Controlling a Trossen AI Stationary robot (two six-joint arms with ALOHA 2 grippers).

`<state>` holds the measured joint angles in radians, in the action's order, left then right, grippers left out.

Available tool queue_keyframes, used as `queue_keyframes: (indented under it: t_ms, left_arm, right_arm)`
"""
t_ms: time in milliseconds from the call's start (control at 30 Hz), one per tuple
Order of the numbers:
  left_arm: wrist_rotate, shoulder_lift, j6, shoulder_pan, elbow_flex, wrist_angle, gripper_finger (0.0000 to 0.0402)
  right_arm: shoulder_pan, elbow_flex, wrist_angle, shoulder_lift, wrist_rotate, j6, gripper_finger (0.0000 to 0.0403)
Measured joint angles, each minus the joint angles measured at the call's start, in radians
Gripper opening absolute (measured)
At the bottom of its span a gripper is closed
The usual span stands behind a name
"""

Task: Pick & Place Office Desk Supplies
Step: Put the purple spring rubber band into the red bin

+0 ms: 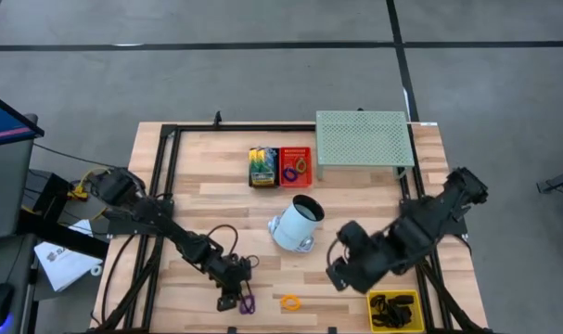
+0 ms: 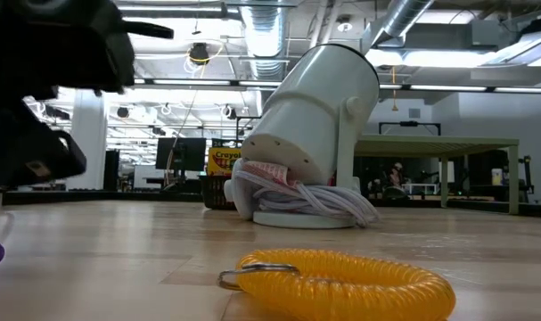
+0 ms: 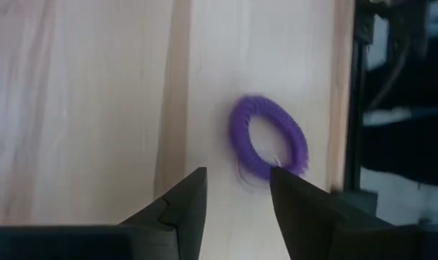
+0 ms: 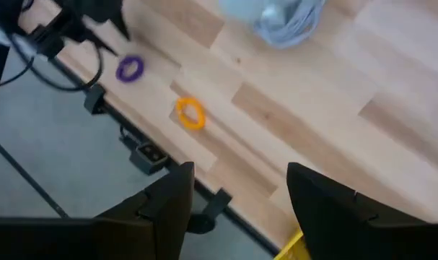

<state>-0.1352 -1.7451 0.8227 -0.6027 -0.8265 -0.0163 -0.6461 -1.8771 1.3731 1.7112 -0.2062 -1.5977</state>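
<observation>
My fingers are over wood, short of the coiled rim, and would miss the purple ring now. My left gripper should lower about 4 cm first, then close on the ring.
A purple coiled ring [image 3: 269, 137] lies flat on the wooden table near its near edge [image 1: 248, 302]. My left gripper [image 3: 237, 173] is open, low over the table [image 1: 232, 297], with one fingertip [image 3: 278, 173] right beside the ring's rim. A yellow-orange coiled ring [image 1: 290, 301] lies flat to its right [image 2: 341, 281] [image 4: 190, 113]. My right gripper [image 4: 240, 170] is open and empty, held above the table [image 1: 338, 272]. A yellow-green crayon box [image 1: 262, 167] and a red box [image 1: 296, 165] holding rings sit farther back.
A white cylinder [image 1: 297, 223] with a wound cable lies tilted in the table's middle [image 2: 315, 116]. A yellow bin [image 1: 395, 311] of black binder clips sits at the near right corner. A green perforated stand [image 1: 364, 139] is at the far right. Black frame rails [image 1: 160, 186] run along the table's sides.
</observation>
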Motion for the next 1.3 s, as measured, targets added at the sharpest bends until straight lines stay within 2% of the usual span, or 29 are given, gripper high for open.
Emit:
queue_keyframes:
  t_ms: [100, 400, 533, 867, 1000, 1200, 1300]
  left_arm:
    - [0.015, -0.032, 0.036, 0.009, 0.0, 0.048, 0.0144]
    - [0.067, -0.095, 0.099, 0.001, -0.004, 0.129, 0.0134]
    - [0.104, -0.1, 0.122, -0.012, -0.008, 0.123, 0.0131]
    - [0.248, -0.141, 0.191, -0.077, -0.011, 0.143, 0.0129]
    - [0.29, -0.142, 0.211, -0.1, -0.01, 0.123, 0.0097]
    - [0.348, -0.143, 0.216, -0.137, -0.009, 0.103, 0.0017]
    - [0.354, -0.143, 0.237, -0.138, -0.009, 0.097, 0.0012]
  right_arm:
    - [-0.053, -0.001, -0.002, 0.01, -0.019, -0.044, 0.0219]
    - [-0.225, 0.0, -0.028, 0.012, -0.174, -0.254, 0.0219]
    - [-0.274, -0.001, -0.021, 0.041, -0.216, -0.317, 0.0219]
    - [-0.274, -0.001, -0.087, 0.178, -0.285, -0.306, 0.0219]
    - [-0.258, -0.001, -0.158, 0.23, -0.294, -0.266, 0.0219]
    - [-0.234, -0.001, -0.255, 0.261, -0.35, -0.225, 0.0219]
    - [-0.223, -0.001, -0.256, 0.265, -0.379, -0.219, 0.0219]
